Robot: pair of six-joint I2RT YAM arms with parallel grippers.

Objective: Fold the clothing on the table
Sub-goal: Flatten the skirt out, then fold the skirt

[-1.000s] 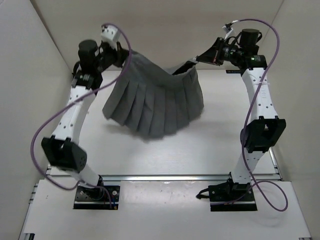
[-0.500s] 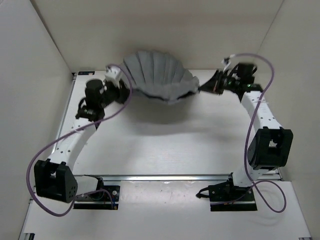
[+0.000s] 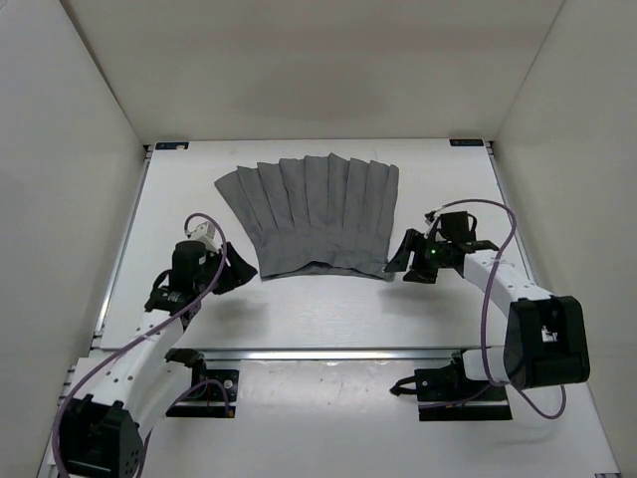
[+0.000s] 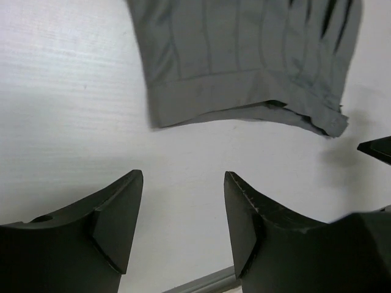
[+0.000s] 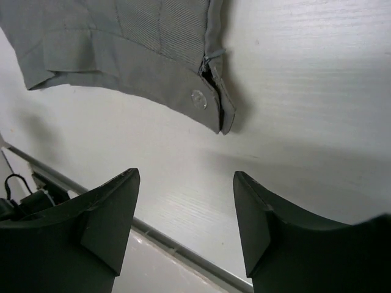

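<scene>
I will next grab the skirt's waistband with my right gripper by its near corner at the button, to fold the waistband toward the hem.
The clothing (image 3: 311, 214), a dark grey pleated skirt, lies spread flat on the white table (image 3: 328, 309), its waistband toward me and its wider hem at the far side. My left gripper (image 3: 239, 271) stands open just off the waistband's near left corner (image 4: 160, 116), with only bare table between its fingers (image 4: 116, 213). My right gripper (image 3: 398, 261) is open too, close to the near right corner, where a button (image 5: 198, 97) shows on the waistband. Neither gripper touches the cloth. In the wrist views, the left gripper (image 4: 183, 177) and the right gripper (image 5: 186, 174) each hold nothing.
A metal rail (image 3: 328, 351) runs along the table's near edge, with both arm bases (image 3: 194, 390) in front of it. White walls (image 3: 60, 149) enclose the table on the left, right and far sides. Purple cables (image 3: 498, 249) loop off each arm.
Both grippers held the skirt up in the air, then swung it outward and let go. It now lies flat, and both arms have drawn back toward the near edge with jaws open.
</scene>
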